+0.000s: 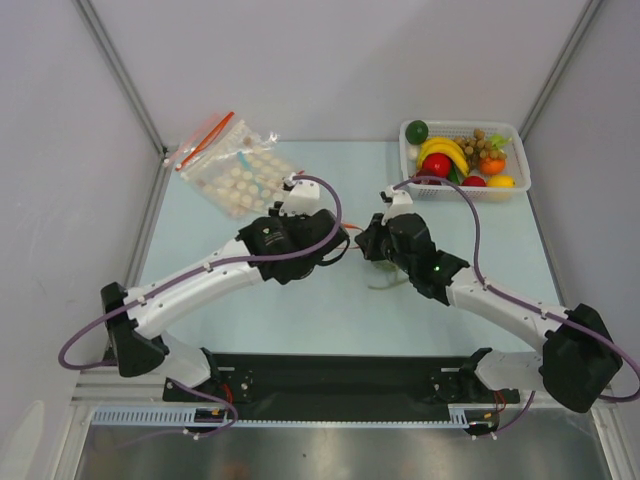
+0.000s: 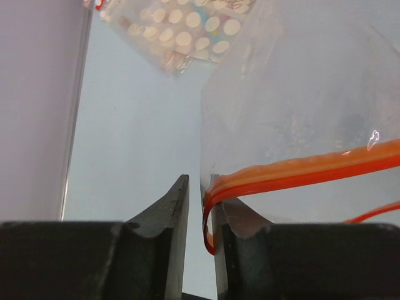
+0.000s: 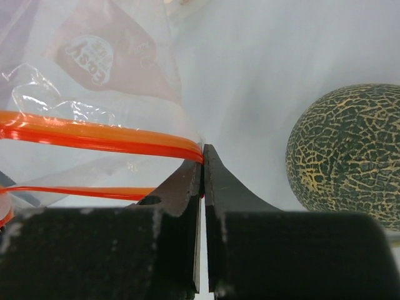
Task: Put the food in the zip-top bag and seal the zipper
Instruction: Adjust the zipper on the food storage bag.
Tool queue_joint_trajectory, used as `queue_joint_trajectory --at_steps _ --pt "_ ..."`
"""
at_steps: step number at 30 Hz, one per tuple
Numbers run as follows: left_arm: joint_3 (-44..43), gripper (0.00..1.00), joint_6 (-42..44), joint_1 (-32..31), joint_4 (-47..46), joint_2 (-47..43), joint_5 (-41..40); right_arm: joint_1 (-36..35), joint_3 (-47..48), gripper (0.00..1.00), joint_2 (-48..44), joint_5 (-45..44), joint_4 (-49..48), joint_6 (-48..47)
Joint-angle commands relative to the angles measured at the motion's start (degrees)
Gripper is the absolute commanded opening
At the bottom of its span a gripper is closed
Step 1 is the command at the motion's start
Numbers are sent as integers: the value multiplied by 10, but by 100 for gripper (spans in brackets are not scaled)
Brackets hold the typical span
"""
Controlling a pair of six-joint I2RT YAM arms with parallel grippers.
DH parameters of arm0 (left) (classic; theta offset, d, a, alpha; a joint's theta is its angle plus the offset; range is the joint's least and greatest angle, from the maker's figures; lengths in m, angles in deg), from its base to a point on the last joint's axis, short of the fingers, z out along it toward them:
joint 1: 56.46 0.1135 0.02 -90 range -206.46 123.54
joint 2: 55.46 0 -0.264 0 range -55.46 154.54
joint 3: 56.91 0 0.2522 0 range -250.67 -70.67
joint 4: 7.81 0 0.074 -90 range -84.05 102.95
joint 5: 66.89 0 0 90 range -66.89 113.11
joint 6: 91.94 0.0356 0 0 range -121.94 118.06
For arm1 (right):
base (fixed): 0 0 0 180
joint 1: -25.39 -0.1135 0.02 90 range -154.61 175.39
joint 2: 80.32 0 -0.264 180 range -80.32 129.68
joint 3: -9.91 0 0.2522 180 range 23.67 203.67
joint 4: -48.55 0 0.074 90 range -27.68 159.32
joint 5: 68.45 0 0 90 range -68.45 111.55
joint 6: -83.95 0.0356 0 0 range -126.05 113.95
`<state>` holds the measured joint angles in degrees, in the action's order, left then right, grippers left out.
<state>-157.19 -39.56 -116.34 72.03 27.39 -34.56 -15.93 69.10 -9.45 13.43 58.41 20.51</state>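
I need to pinch the zip-top bag's red zipper at its end with my left gripper next, so that the bag's opening stays open for the food.
The clear zip-top bag hangs between my two grippers over the table's middle; in the top view the wrists mostly hide it. Its red zipper runs across the mouth, with both strips apart in the right wrist view. My left gripper is narrowly open; the strip's end curls into the gap against one finger. My right gripper is shut on the strip's other end. A rough grey-green ball lies on the table right of those fingers. A dark green ball, a red fruit and a dark red piece sit in the basket.
A white basket at the back right also holds yellow bananas and a brown grape bunch. A clear disc-patterned bag lies at the back left, also in the left wrist view. White walls enclose the table.
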Motion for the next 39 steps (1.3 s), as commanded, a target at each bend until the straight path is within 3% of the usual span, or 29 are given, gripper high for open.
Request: queue_joint_trajectory --at_steps 1,4,16,20,31,35,39 --pt "-41 25 -47 -2 98 20 -90 12 0 1 14 5 2 -4" --pt "-36 32 -37 -1 78 33 -83 11 -9 1 20 44 -32 -9" --pt "38 33 82 -1 -83 -21 -13 7 -2 0 56 55 -40 -11" --pt "53 0 86 -1 -100 -38 -10 6 -3 0 57 57 -43 -10" --pt "72 0 90 -1 -113 -35 16 27 -3 0 109 119 -78 -4" --pt "81 0 124 -2 -159 -8 49 28 10 7 142 128 -83 -6" --pt "66 1 144 -1 -177 42 71 27 15 23 166 140 -90 -3"
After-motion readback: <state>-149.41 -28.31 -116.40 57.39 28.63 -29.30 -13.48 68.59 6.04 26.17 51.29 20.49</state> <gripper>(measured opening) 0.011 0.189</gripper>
